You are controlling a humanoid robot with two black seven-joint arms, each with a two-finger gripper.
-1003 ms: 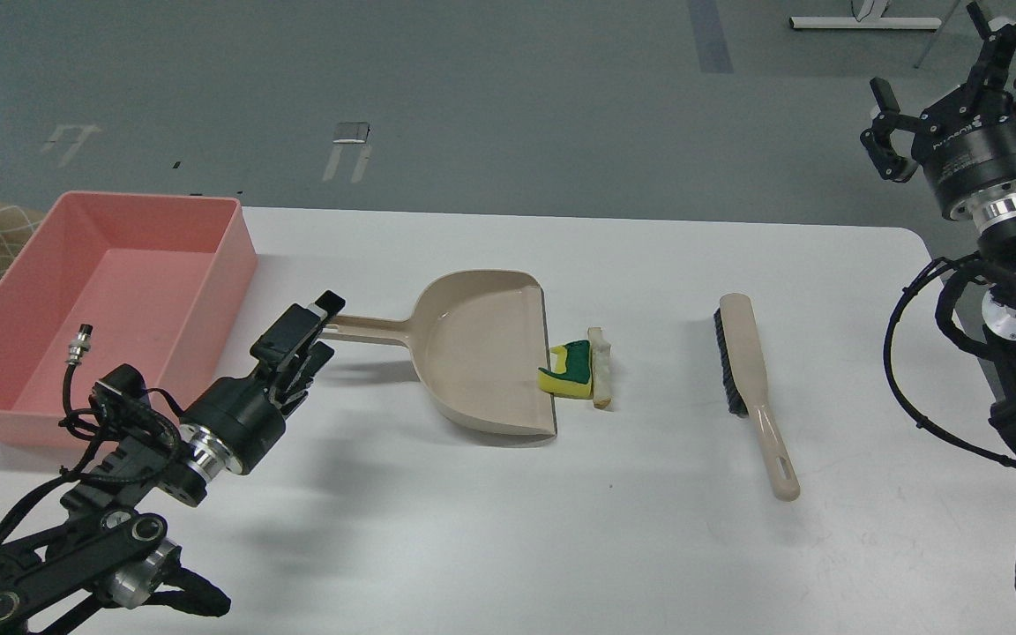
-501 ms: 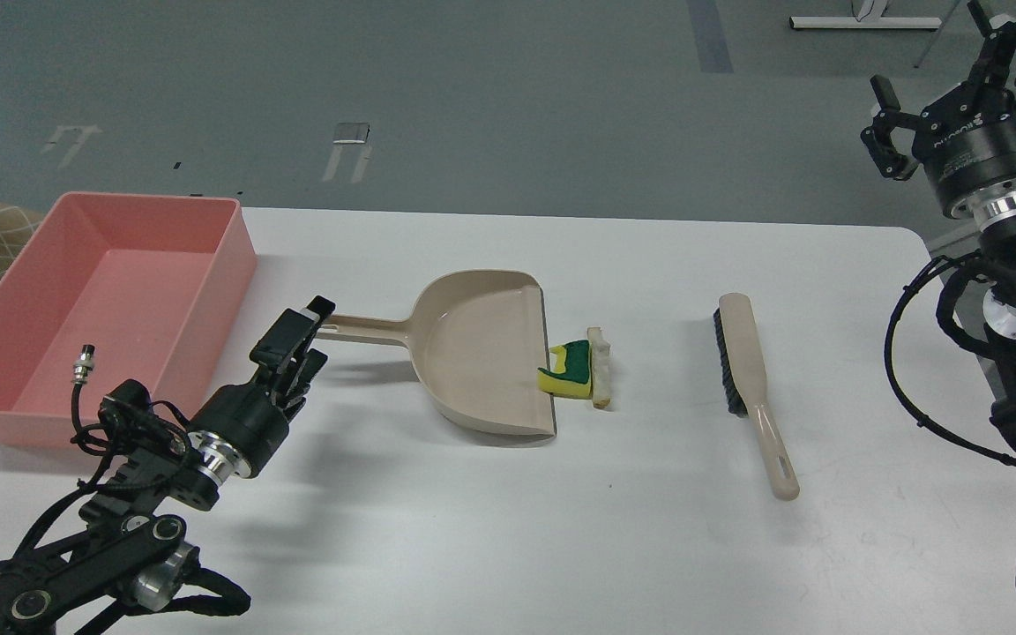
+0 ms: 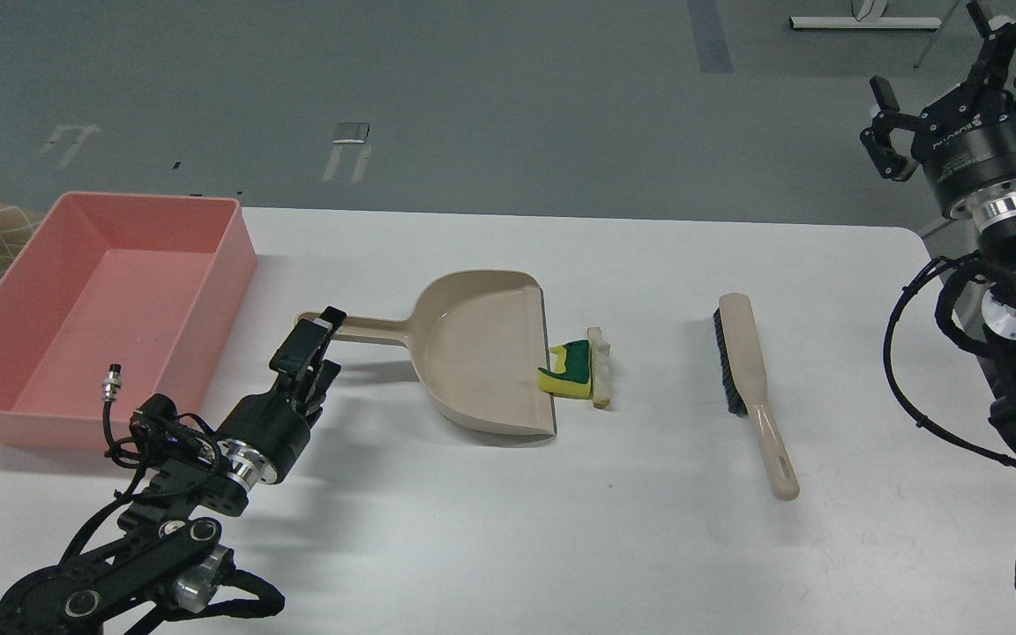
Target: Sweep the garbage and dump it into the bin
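I will grab the dustpan by its narrow handle with my left gripper next, because the dustpan's scoop is far wider than my left gripper's fingers.
The garbage lies at the open edge of the beige dustpan (image 3: 481, 353): a yellow sponge piece with a dark green layer (image 3: 568, 372), partly on the pan's lip, and a pale crust-like strip (image 3: 600, 370) touching its right side. The bin, a pink tray (image 3: 239, 265), stands at the table's far left and looks empty. My left gripper (image 3: 323, 344) is open at the end of the dustpan's handle (image 3: 367, 328), with its upper finger overlapping the handle. My right gripper (image 3: 936, 62) is open, raised high beyond the table's right edge.
A beige brush with black bristles (image 3: 750, 370) lies right of the garbage, handle pointing toward me. The white table (image 3: 508, 529) ends in a rounded corner at the far right. A loose cable plug (image 3: 111, 381) sticks up from my left arm.
My left gripper has moved mainly down, staying at the end of the dustpan's handle. The right arm, dustpan, garbage and brush have not moved.
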